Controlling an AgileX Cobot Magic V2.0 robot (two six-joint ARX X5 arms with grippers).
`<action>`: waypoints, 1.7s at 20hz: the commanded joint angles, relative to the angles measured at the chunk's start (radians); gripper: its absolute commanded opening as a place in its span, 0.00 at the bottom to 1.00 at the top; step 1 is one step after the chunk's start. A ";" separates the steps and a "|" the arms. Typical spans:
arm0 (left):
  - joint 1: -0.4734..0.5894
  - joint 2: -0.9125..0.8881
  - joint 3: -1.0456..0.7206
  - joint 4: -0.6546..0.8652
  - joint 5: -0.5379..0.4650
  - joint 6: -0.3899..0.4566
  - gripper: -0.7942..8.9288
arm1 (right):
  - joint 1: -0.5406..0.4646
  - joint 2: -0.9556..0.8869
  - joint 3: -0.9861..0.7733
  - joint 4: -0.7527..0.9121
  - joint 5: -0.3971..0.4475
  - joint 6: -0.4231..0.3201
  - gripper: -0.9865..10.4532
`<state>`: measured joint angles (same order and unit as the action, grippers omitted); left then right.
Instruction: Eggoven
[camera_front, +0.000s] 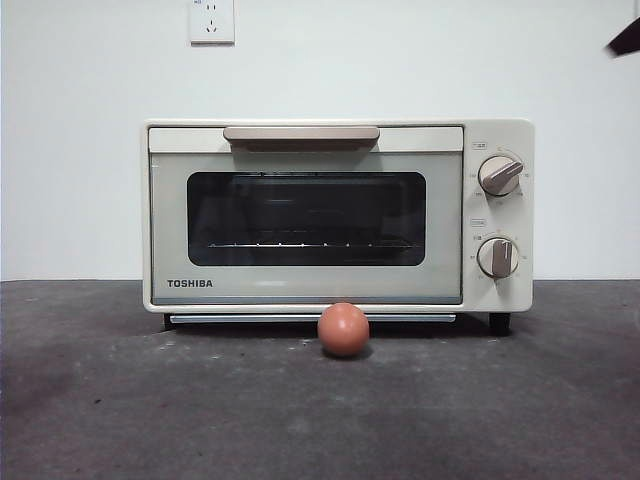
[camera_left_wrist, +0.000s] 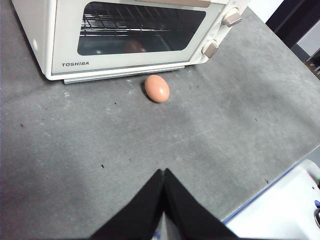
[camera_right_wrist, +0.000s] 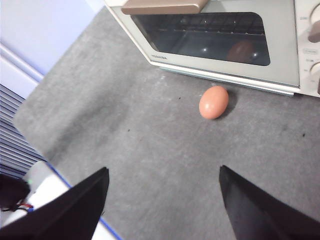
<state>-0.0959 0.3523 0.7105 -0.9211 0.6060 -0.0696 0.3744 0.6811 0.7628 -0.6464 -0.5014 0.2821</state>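
The right gripper needs to load the toaster oven, so next it needs to grab the reddish-brown egg around its rounded shell (camera_front: 343, 329) (camera_right_wrist: 214, 102).
A reddish-brown egg (camera_front: 343, 329) lies on the grey table just in front of the cream TOSHIBA toaster oven (camera_front: 300, 290), near the middle of its shut glass door. The egg (camera_left_wrist: 157, 88) and oven (camera_left_wrist: 65, 35) also show in the left wrist view, well ahead of my left gripper (camera_left_wrist: 163, 172), whose jaws are shut together on nothing. In the right wrist view the egg (camera_right_wrist: 213, 102) lies before the oven (camera_right_wrist: 280, 75), far from my right gripper (camera_right_wrist: 164, 175), which stands wide open and empty. Both arms hang back from the egg.
The oven has a tan handle (camera_front: 301, 134) along the door's top and two knobs (camera_front: 499, 175) at its right. A wall socket (camera_front: 211, 20) is behind. A black arm tip (camera_front: 625, 38) shows at the top right corner. A white edge (camera_left_wrist: 285, 210) borders the table.
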 joint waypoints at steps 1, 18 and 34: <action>-0.002 0.004 0.015 0.021 0.004 0.002 0.09 | 0.089 0.067 0.016 0.069 0.090 0.058 0.40; -0.003 0.004 0.015 0.024 0.004 0.002 0.09 | 0.447 0.550 0.016 0.483 0.605 0.216 0.40; -0.056 0.004 0.015 0.010 0.004 0.002 0.09 | 0.406 1.027 0.197 0.627 0.666 0.233 0.40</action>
<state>-0.1493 0.3523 0.7105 -0.9180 0.6060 -0.0696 0.7734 1.6894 0.9398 -0.0277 0.1593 0.5133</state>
